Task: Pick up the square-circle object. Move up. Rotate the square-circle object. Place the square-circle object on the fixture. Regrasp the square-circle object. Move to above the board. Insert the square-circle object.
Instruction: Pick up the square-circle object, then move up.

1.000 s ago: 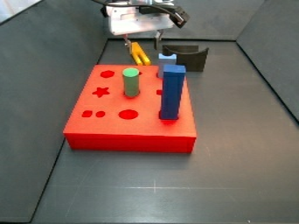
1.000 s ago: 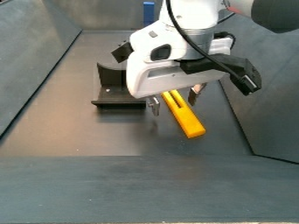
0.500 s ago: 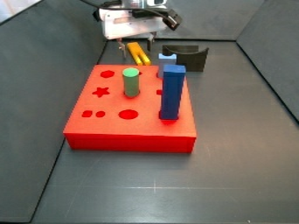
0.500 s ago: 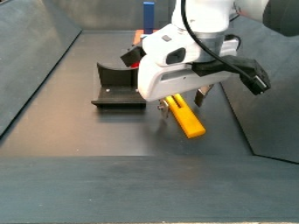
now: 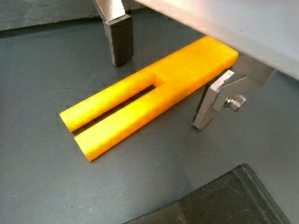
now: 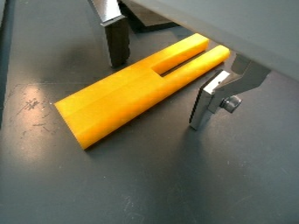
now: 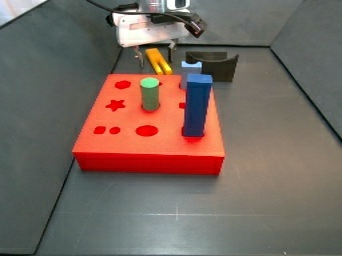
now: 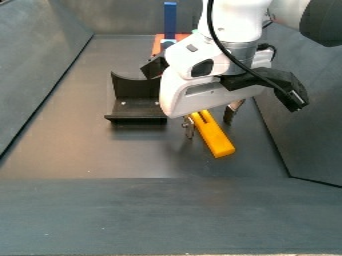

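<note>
The square-circle object has its solid end where its legs join, and my gripper will next grab it there to lift and turn it for the fixture.
The square-circle object is a slim yellow-orange peg with two prong legs, lying flat on the dark floor; it also shows in the wrist view and in both side views. My gripper is low over it, open, one finger on each side of the peg with a gap on both sides, also seen in a wrist view. The fixture stands on the floor beside the gripper. The red board lies in front.
A tall blue square peg and a green cylinder stand upright in the board. Dark walls enclose the floor on the sides.
The gripper has come down over the yellow-orange peg and shifted slightly, so the fingers now straddle it near the floor. The peg has not moved.
</note>
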Robot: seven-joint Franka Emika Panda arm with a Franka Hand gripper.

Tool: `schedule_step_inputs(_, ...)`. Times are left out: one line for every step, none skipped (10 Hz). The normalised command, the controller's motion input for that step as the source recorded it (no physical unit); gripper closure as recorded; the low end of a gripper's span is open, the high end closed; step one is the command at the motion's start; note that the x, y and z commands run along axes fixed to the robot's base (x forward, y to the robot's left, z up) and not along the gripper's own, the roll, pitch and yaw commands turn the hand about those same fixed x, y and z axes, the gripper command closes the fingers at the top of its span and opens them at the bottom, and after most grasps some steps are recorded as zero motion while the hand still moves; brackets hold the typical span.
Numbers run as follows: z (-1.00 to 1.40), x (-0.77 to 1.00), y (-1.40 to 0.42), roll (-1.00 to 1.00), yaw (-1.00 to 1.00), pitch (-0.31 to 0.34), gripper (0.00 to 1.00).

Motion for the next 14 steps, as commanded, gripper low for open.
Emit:
schedule_step_inputs(0.00,0.00,0.00,0.00,0.00,0.000,1.00)
schedule_step_inputs(0.00,0.00,0.00,0.00,0.00,0.000,1.00)
schedule_step_inputs(0.00,0.00,0.00,0.00,0.00,0.000,1.00)
schedule_step_inputs(0.00,0.00,0.00,0.00,0.00,0.000,1.00)
schedule_step_inputs(0.00,0.00,0.00,0.00,0.00,0.000,1.00)
schedule_step_inputs(0.00,0.00,0.00,0.00,0.00,0.000,1.00)
schedule_step_inputs(0.00,0.00,0.00,0.00,0.00,0.000,1.00)
schedule_step_inputs(0.00,0.00,0.00,0.00,0.00,0.000,1.00)
schedule_step_inputs(0.00,0.00,0.00,0.00,0.00,0.000,1.00)
schedule_step_inputs(0.00,0.00,0.00,0.00,0.00,0.000,1.00)
schedule_step_inputs(0.00,0.00,0.00,0.00,0.00,0.000,1.00)
schedule_step_inputs(0.83,0.00,0.00,0.00,0.00,0.000,1.00)
schedule_step_inputs(0.84,-0.06,-0.03,-0.01,-0.01,0.010,1.00)
schedule_step_inputs(0.77,-0.08,-0.02,0.01,-0.01,0.010,1.00)
